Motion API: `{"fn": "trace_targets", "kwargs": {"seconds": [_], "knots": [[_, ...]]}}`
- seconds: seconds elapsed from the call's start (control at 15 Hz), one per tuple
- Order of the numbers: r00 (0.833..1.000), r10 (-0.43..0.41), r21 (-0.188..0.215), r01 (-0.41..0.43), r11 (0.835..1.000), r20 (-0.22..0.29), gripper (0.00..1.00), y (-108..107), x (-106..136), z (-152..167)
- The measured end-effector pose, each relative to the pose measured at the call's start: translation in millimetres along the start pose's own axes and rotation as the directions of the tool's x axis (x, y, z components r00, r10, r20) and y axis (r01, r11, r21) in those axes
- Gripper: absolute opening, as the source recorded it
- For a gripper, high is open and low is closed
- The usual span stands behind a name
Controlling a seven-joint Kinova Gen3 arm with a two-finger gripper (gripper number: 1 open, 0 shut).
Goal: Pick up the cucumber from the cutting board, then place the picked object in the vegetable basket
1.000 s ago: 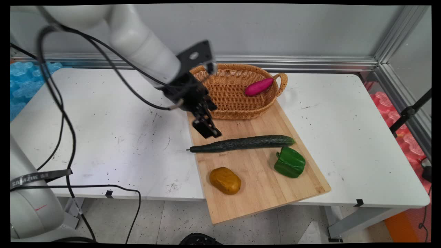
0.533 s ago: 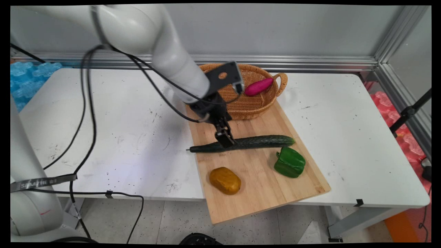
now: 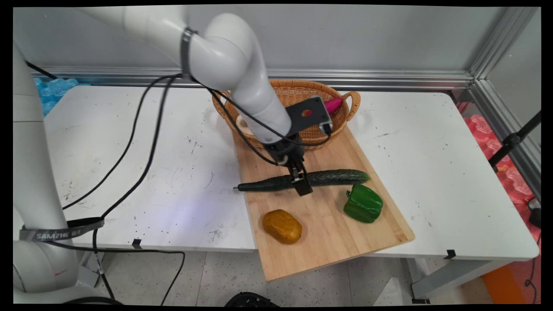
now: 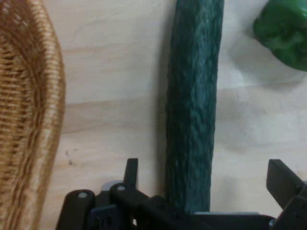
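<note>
My gripper grabs the long dark green cucumber by its middle (image 3: 288, 181) next, to lift the cucumber toward the wicker basket.
A long dark green cucumber (image 3: 337, 177) lies across a wooden cutting board (image 3: 328, 233). My gripper (image 3: 301, 183) has come down over the cucumber's middle. In the hand view the cucumber (image 4: 194, 110) runs up the picture between my fingers. My gripper (image 4: 206, 179) is open, with one finger (image 4: 131, 171) on each side of the cucumber and a gap on both sides. A green bell pepper (image 3: 363, 203) lies just right of the gripper on the board. A yellow-brown potato (image 3: 282, 226) sits nearer the front.
A wicker basket (image 3: 293, 93) stands at the board's far end with a pink sweet potato (image 3: 333, 103) inside, partly hidden by my wrist. The hand view shows the basket wall (image 4: 24, 120) at left and the pepper (image 4: 283, 28) at top right. Black cables hang at left.
My arm has swung right and down from the board's left edge near the basket to the cucumber's middle. The cucumber, pepper and potato have stayed in place.
</note>
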Motion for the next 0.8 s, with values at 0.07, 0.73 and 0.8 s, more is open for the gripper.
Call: {"fn": "trace_targets", "kwargs": {"seconds": [0.07, 0.73, 0.8], "knots": [[1.000, -0.002, -0.001, 0.002, 1.000, 0.007, 1.00, 0.2, 3.6, 5.0], [0.999, 0.004, -0.011, -0.003, 1.000, 0.048, 0.00, -2.4, 22.1, 26.3], [0.999, 0.005, -0.012, -0.004, 1.000, 0.049, 0.00, -2.6, 22.5, 25.6]]}}
